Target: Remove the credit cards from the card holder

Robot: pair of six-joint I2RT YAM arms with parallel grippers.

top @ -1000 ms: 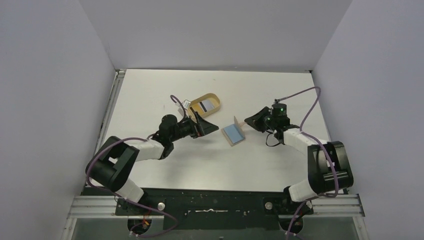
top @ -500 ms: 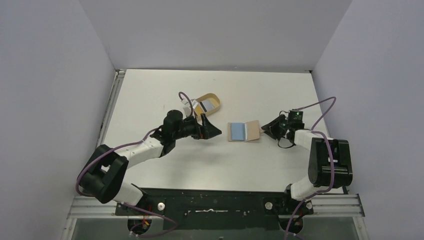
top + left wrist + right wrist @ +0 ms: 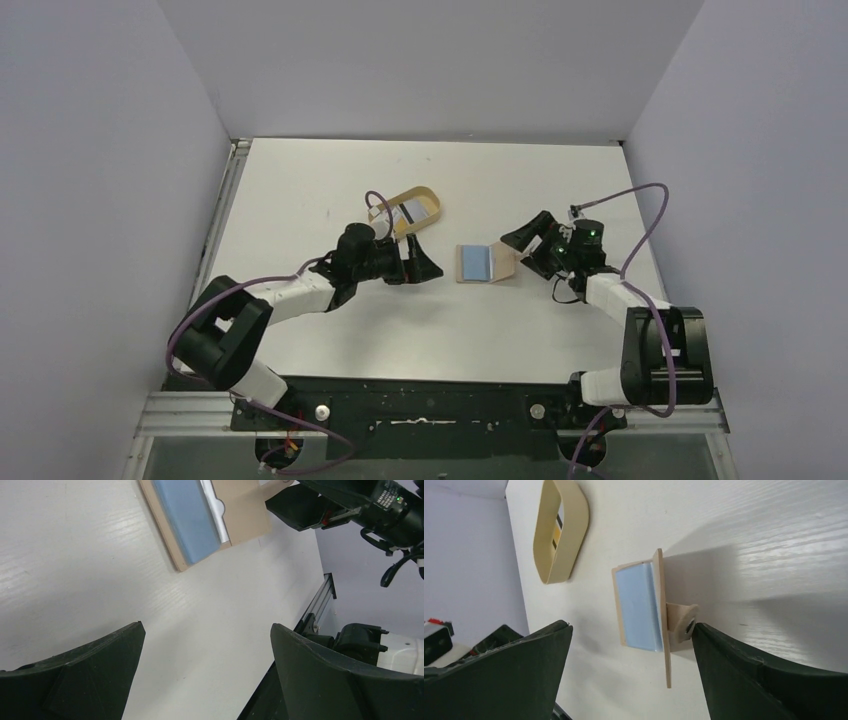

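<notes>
The card holder will be grabbed by its tan flap [image 3: 663,625] at the snap tab with my right gripper. The card holder's light blue side then stays free for my left gripper.
The card holder [image 3: 487,263] lies open on the white table, light blue inside [image 3: 186,522], with its tan flap [image 3: 663,625] tilted up on the right. Its snap tab [image 3: 684,622] sits right at one fingertip of my right gripper [image 3: 632,626], which is open and straddles the flap's edge [image 3: 521,252]. My left gripper [image 3: 206,626] is open and empty, just left of the holder [image 3: 428,258]. One credit card [image 3: 413,212] with a black stripe lies in the oval tray. A pale strip [image 3: 212,502] shows along the holder's fold.
The oval tan wooden tray [image 3: 437,206] stands behind the left gripper, up and left of the holder, and shows again at the top left of the right wrist view [image 3: 580,520]. Grey walls enclose the table on three sides.
My right gripper went from shut to wide open and let go of the holder's flap; the holder now lies open. The left gripper slid right, toward the holder.
</notes>
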